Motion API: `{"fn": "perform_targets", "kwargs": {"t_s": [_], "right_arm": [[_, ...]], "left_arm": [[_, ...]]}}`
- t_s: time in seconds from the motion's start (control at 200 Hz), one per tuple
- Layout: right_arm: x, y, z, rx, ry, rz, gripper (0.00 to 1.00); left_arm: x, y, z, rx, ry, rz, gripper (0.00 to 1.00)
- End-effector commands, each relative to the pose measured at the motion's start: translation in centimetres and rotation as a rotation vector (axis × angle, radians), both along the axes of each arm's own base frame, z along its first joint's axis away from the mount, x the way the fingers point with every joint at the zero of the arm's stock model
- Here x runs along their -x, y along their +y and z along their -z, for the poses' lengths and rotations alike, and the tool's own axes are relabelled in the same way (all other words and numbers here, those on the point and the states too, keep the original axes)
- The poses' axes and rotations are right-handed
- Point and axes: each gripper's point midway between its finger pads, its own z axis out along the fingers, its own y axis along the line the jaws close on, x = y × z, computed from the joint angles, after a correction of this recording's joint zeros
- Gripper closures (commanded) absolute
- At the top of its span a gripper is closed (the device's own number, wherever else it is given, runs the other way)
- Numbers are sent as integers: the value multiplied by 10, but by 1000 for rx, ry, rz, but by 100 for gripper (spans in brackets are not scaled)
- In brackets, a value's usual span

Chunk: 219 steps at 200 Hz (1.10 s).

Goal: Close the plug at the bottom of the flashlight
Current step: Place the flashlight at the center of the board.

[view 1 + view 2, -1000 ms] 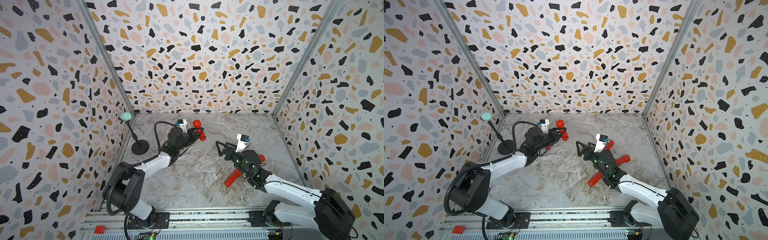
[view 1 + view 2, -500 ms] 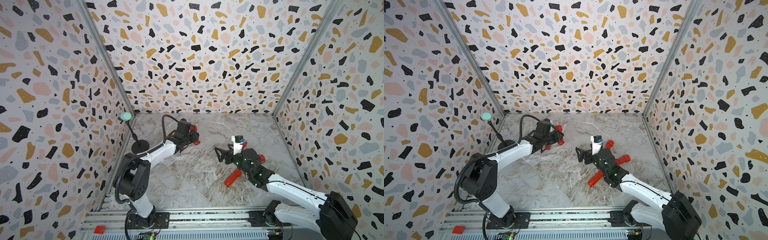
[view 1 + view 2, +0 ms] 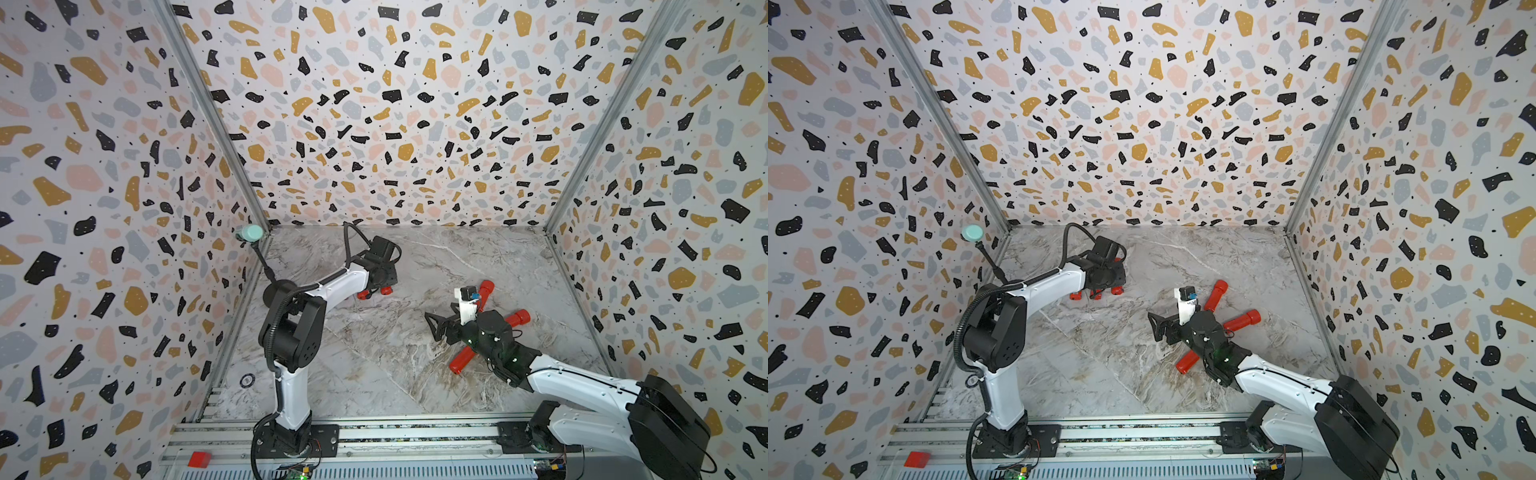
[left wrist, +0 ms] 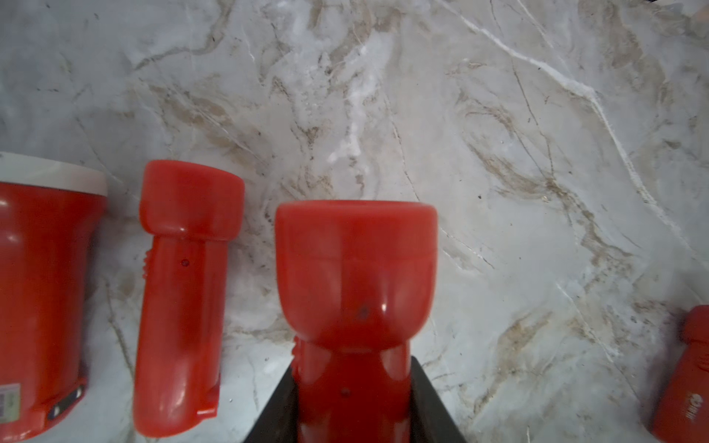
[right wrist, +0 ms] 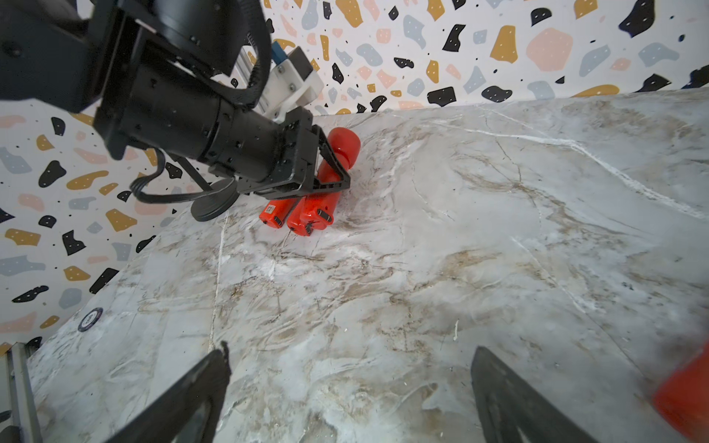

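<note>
The flashlight's head [image 4: 356,273] looks far larger than its neighbour on the tabletop. I need to lower the flashlight before my left gripper lets go of it.
My left gripper [image 3: 380,277] is shut on a red flashlight [image 4: 355,287], low over the back-left of the marble table; its wide head points away from the jaws. In the right wrist view that flashlight [image 5: 343,147] pokes out past the left gripper [image 5: 330,168]. Two more red flashlights [image 4: 184,295] [image 4: 42,299] lie right beside it. Their tail ends [image 5: 310,216] face the right wrist camera with small dark fittings; the plug is too small to judge. My right gripper [image 3: 436,328] [image 5: 349,356] stands open and empty at mid-table.
Three red flashlights [image 3: 484,291] [image 3: 517,318] [image 3: 461,361] lie around and under the right arm. A black stand with a teal head [image 3: 249,233] rises from a round base [image 3: 277,291] by the left wall. Patterned walls close three sides; a metal rail [image 3: 374,440] runs along the front.
The left arm swung back and down, bringing its flashlight beside the two at the back-left of the table. The right gripper drew back toward the front and opened a little wider.
</note>
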Motion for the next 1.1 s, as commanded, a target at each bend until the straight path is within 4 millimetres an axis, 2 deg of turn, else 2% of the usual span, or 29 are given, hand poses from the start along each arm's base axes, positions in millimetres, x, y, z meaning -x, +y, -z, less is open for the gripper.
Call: {"fn": "perform_targets", "kwargs": {"t_s": [0.0,0.466,0.776,1.091], "right_arm": [[3,8,-8,11,-46,-12,0],[9,20,-3,65,-55,-32,0],[9,23,0,88,-59,-35,0],[10,27,1,95,-59,-43,0]], "left_arm": [[-8,4,-4,-82,-10,9,100],[-22,1,36,-171,67,18,100],[-28,3,45,-220,86,23,100],[-24,6,55,-245,113,30,100]]}}
